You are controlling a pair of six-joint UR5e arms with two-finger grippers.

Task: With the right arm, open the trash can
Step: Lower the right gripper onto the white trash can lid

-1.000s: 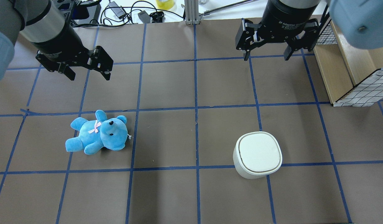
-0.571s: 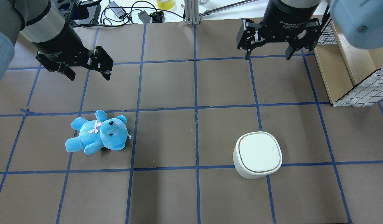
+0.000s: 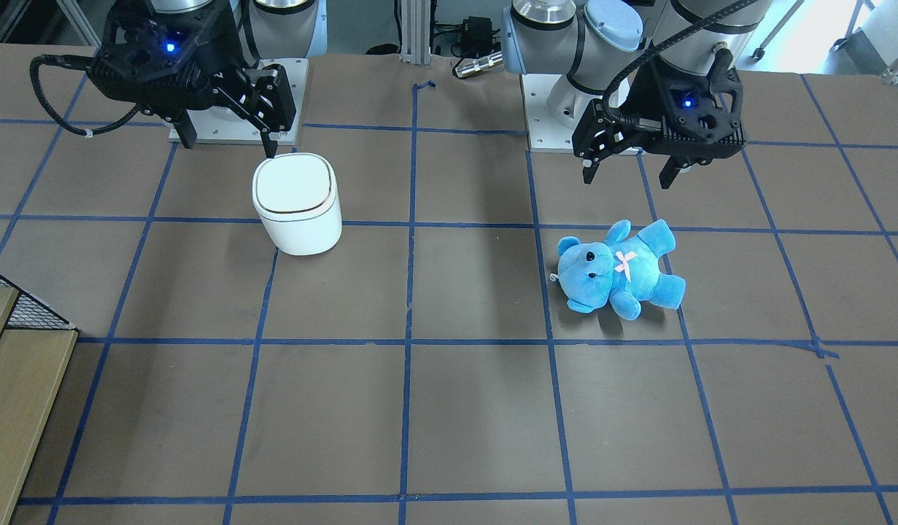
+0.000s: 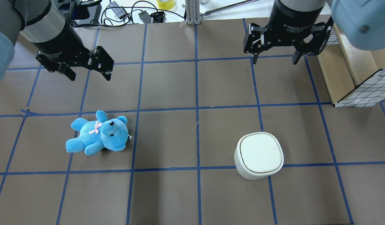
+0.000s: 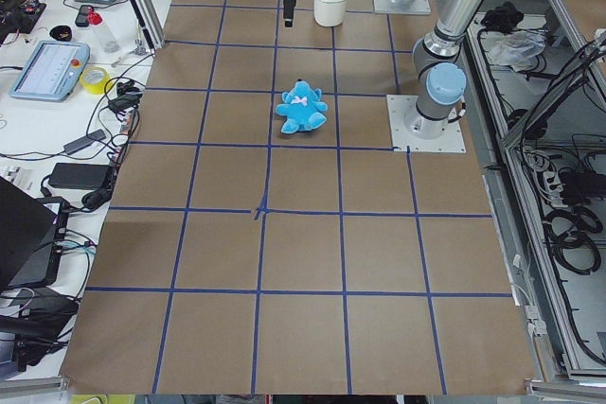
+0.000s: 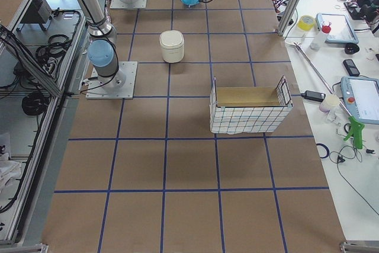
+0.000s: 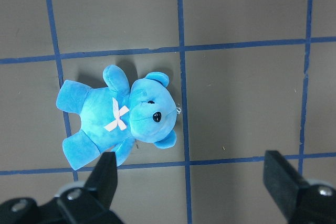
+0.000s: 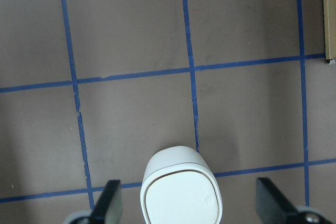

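The trash can needs to be opened next, so the robot's right gripper needs to come down onto its flat white lid (image 3: pixel 290 184) (image 8: pixel 180 196).
The white trash can (image 4: pixel 258 155) stands on the brown table with its flat lid shut; it also shows in the front view (image 3: pixel 297 204) and at the bottom of the right wrist view (image 8: pixel 181 192). My right gripper (image 4: pixel 275 59) is open and empty, held above the table, apart from the can and farther from the robot's base. It also shows in the front view (image 3: pixel 230 144). My left gripper (image 4: pixel 89 76) is open and empty, hovering above the table, apart from a blue teddy bear (image 4: pixel 98 132).
The teddy bear lies on its back on the table's left half and shows in the left wrist view (image 7: pixel 118 116). A wood-floored wire basket (image 4: pixel 352 72) stands at the table's right edge, close to the right gripper. Cables and devices lie beyond the far edge.
My right gripper has shifted a little to the right in the overhead view, toward the wire basket, and stays open. The left arm, the bear and the can have not moved.
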